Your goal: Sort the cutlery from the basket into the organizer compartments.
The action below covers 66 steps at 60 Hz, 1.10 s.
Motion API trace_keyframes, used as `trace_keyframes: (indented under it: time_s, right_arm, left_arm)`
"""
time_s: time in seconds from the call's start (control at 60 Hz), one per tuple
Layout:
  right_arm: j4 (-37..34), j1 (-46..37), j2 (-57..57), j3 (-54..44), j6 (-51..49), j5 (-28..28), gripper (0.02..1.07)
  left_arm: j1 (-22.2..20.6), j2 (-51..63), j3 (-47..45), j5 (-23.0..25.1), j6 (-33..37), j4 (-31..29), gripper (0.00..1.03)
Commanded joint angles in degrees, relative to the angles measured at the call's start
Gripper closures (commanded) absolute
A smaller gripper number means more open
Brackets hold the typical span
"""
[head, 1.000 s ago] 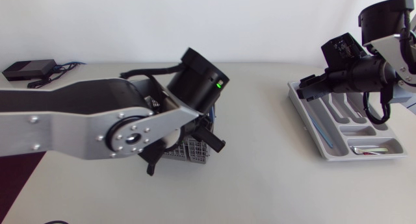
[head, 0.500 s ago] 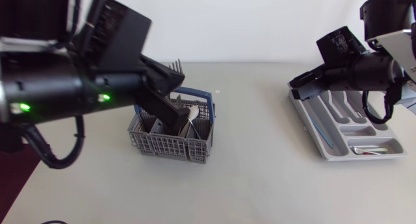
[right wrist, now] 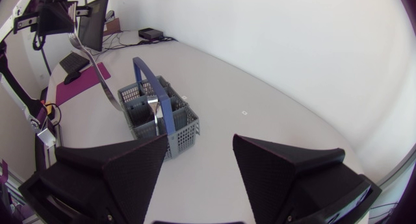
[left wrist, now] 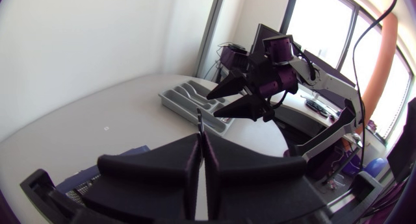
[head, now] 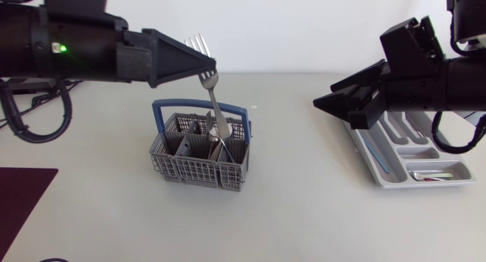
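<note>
The bare handle [head: 214, 99] [right wrist: 95, 67] of the fork hangs below my left gripper, which covers the fork's tines, and its lower end is clear of the basket. My right gripper needs to grab it there next.
A silver fork [head: 213, 102] hangs upright with its tines up, and my left gripper [head: 210, 65] is shut on the tines. The fork handle's lower end is clear of the grey basket [head: 176, 165] with the blue handle. In the left wrist view the fingers [left wrist: 175, 169] are pressed together on the fork [left wrist: 200, 129], seen edge-on. My right gripper [head: 335, 104] hangs open and empty above the table, left of the grey organizer [head: 363, 151]. The right wrist view shows the right gripper [right wrist: 195, 165] facing the basket [right wrist: 185, 131], the fork [right wrist: 94, 68], and a spoon [right wrist: 153, 106] standing in the basket.
The organizer [left wrist: 170, 100] holds cutlery [head: 431, 174] in its near cross compartment and a blue-handled piece [head: 377, 153] in a long one. A purple mat [head: 21, 194] lies at the table's front left. Bare table lies between basket and organizer.
My left arm has swung up and back from over the basket, drawing the fork upward with it. My right gripper has moved left, away from the organizer.
</note>
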Motion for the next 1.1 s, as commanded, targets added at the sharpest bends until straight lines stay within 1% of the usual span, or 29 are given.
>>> trace_keyframes:
  time_s: [0.0,0.117,0.267,0.367,0.45,0.533,0.617,0.667,0.717,0.817,0.883,1.017,1.083]
  right_arm:
    - [-0.84,1.19,-0.48,0.16,-1.10,-1.55,0.34]
    - [-0.66,3.65,-0.83,-0.46,-1.10,-3.39,0.34]
    - [-0.49,6.55,-1.45,-0.90,-0.13,-6.64,0.34]
    - [-0.40,7.95,-2.33,-0.90,0.22,-8.84,0.34]
    - [-0.22,8.92,-2.59,-1.07,0.31,-11.13,0.34]
    - [0.31,9.27,-2.15,-0.98,0.31,-13.59,0.35]
    - [0.74,10.15,-2.06,-1.07,0.22,-14.29,0.35]
    - [1.36,10.68,-1.89,-1.34,0.22,-14.91,0.40]
    - [1.62,10.94,-1.18,-1.60,-0.31,-15.35,0.48]
    - [2.33,10.94,-0.22,-1.86,-0.40,-16.05,0.50]
    - [2.68,10.68,0.31,-1.95,-0.57,-17.02,0.57]
    - [2.85,10.77,1.01,-2.48,-0.57,-18.07,0.68]
    - [3.38,10.77,1.10,-2.57,-0.48,-18.07,0.76]
  left_arm:
    - [1.09,3.60,3.40,4.43,-1.73,-0.31,1.00]
    - [1.44,8.00,5.95,10.85,-2.61,-1.11,1.00]
    - [0.83,12.04,9.81,15.77,-4.36,-1.81,1.00]
    - [-0.31,14.68,11.84,16.74,-5.15,-2.25,1.00]
    - [-1.02,17.14,14.12,19.02,-6.21,-2.86,1.00]
    - [-1.98,18.11,15.35,19.37,-6.82,-3.13,1.00]
    - [-3.30,19.16,16.23,19.72,-7.79,-3.22,1.00]
    - [-3.57,19.86,16.67,20.25,-8.23,-3.48,1.00]
    - [-4.18,20.65,17.37,20.87,-8.58,-3.74,1.00]
    - [-4.80,21.45,18.60,21.66,-9.02,-4.71,1.00]
    - [-5.06,21.53,18.78,21.66,-9.02,-4.71,1.00]
    - [-5.50,21.71,18.87,21.75,-9.02,-4.80,1.00]
    - [-5.41,21.71,18.96,21.75,-9.02,-4.80,1.00]
